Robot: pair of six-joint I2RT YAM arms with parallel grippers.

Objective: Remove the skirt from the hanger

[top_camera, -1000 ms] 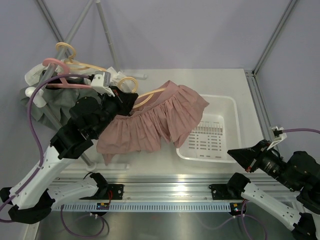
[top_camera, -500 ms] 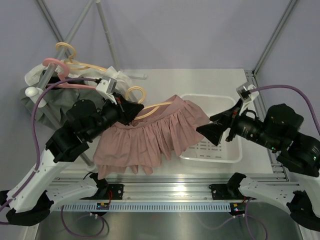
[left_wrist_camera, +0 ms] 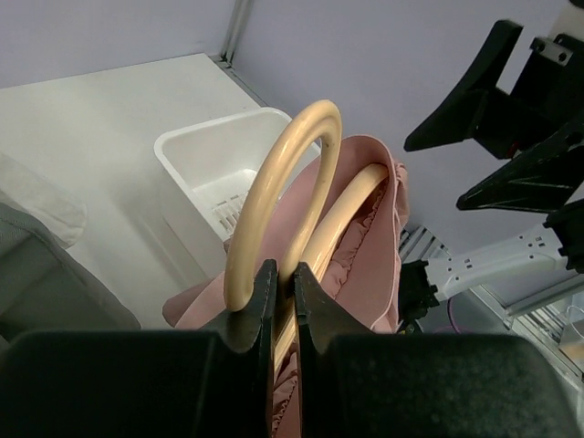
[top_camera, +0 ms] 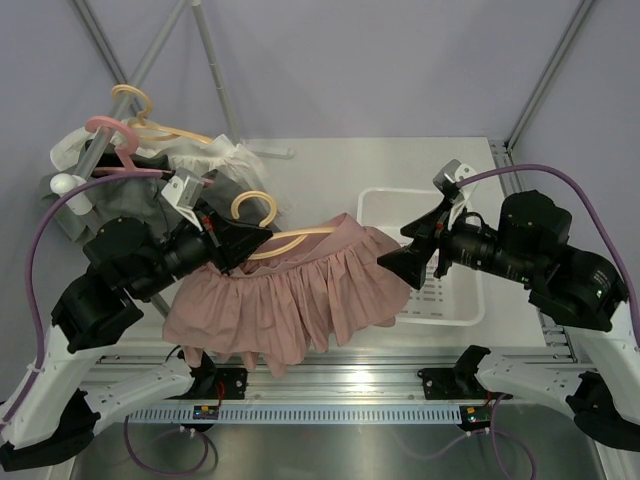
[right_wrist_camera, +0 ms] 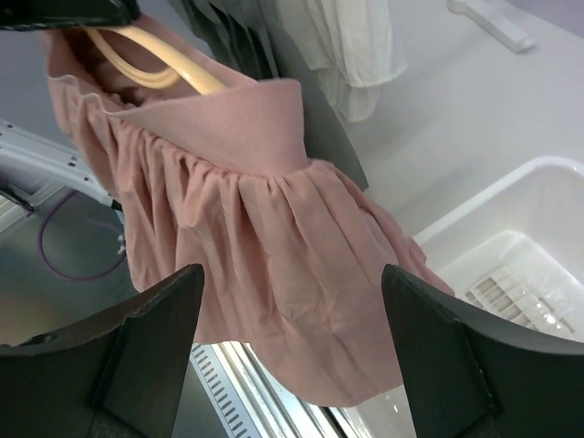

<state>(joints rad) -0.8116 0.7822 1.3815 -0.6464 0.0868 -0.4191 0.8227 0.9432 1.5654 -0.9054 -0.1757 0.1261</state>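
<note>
My right gripper grabs the skirt's waistband next, at its end farthest from my left gripper, beyond the hanger, to slide the skirt off.
A pink pleated skirt hangs in the air from a cream hanger, above the table's front. My left gripper is shut on the hanger's neck just below the hook; the left wrist view shows the hanger pinched between the jaws with the skirt draped behind. My right gripper stands wide open just off the skirt's right edge, not touching it. Through the right wrist camera the skirt hangs beyond the spread fingers, the hanger poking out at its waistband.
A white plastic basket sits on the table at the right, under the right arm. At the back left, a rack holds grey and white garments with pink and cream hangers. The table's front rail lies below the skirt.
The left gripper has drawn the hanger and skirt left and forward. The right arm swung up from the lower right, opened, and reached the skirt's right edge.
</note>
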